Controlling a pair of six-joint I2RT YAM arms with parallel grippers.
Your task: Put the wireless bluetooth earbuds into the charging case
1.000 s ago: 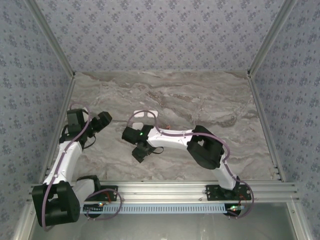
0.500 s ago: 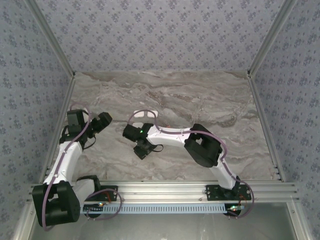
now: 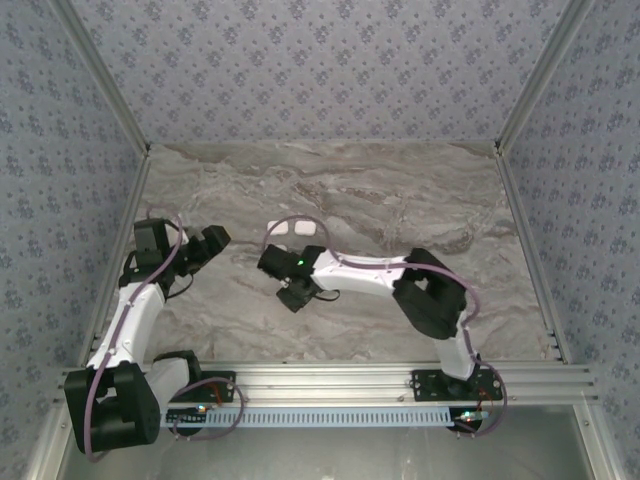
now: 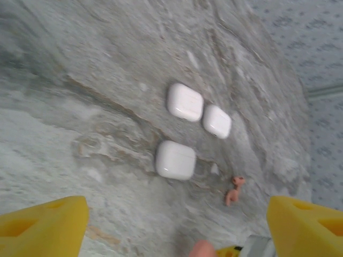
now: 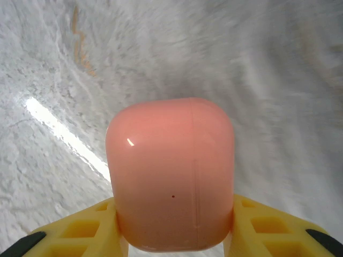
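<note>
My left gripper grips the coral-pink charging case body across its broad sides next and leaves the case's lid free, to allow inserting earbuds.
My right gripper [image 5: 171, 227] is shut on a coral-pink charging case [image 5: 171, 171], its yellow fingers [image 5: 80, 233] pressing both sides; the lid is closed. From above, that gripper [image 3: 292, 293] hangs over the table's middle left. One coral-red animal figurine [image 4: 234, 190] lies on the marble to the right of three closed white cases [image 4: 175, 159], [image 4: 185, 101], [image 4: 217, 121]. My left gripper [image 4: 174, 235] is open above the marble short of them, with nothing between its yellow fingers [image 4: 45, 225]. In the top view it [image 3: 207, 246] sits left of the right gripper.
The white cases [image 3: 298, 230] lie just beyond the right gripper. The marble table [image 3: 400, 200] stretches bare to the back and right, with patterned walls [image 3: 320, 70] on three sides. A blurred pink tip [image 4: 202, 249] with yellow beside it pokes in at the left wrist view's bottom edge.
The right gripper's jaws have closed in on the coral-pink case, and the arm has shifted a little to the right. The left gripper has narrowed slightly and turned a bit.
</note>
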